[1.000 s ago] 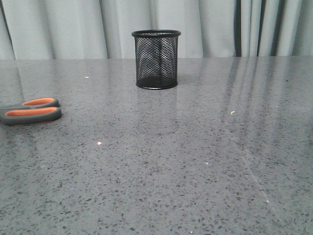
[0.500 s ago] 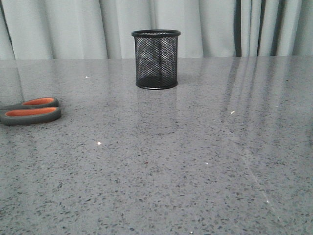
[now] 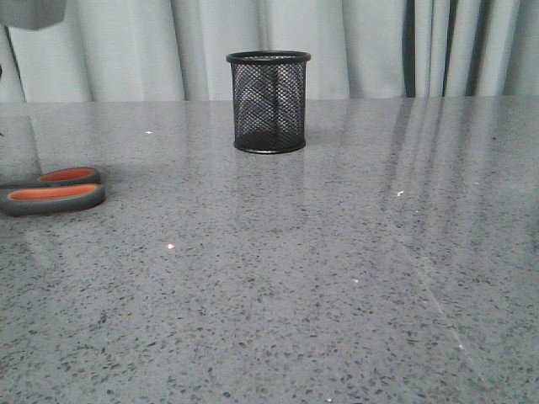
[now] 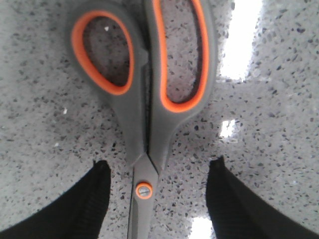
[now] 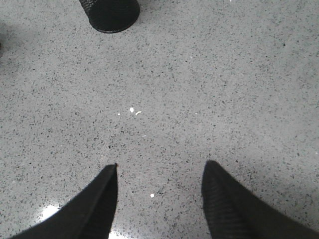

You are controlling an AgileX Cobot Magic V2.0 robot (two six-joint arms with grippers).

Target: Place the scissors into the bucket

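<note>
My left fingers should lower before closing, still above the scissors' pivot screw (image 4: 144, 189).
The scissors (image 3: 52, 188) lie flat on the table at the far left, with dark grey handles lined in orange; the blades run out of the front view. In the left wrist view the scissors (image 4: 144, 99) lie closed, and my left gripper (image 4: 158, 164) is open with one finger on each side of the pivot screw, touching nothing. The bucket (image 3: 269, 102), a black wire-mesh cup, stands upright at the back middle. Its base also shows in the right wrist view (image 5: 109, 14). My right gripper (image 5: 160, 169) is open and empty over bare table.
The speckled grey stone table (image 3: 337, 278) fills the views. Pale curtains (image 3: 126, 50) hang behind its far edge. A grey part of the left arm (image 3: 29, 12) shows at the top left of the front view.
A grey part of the left arm has come into the front view's top left corner, and its shadow now falls near the scissors. The scissors and bucket have not moved.
</note>
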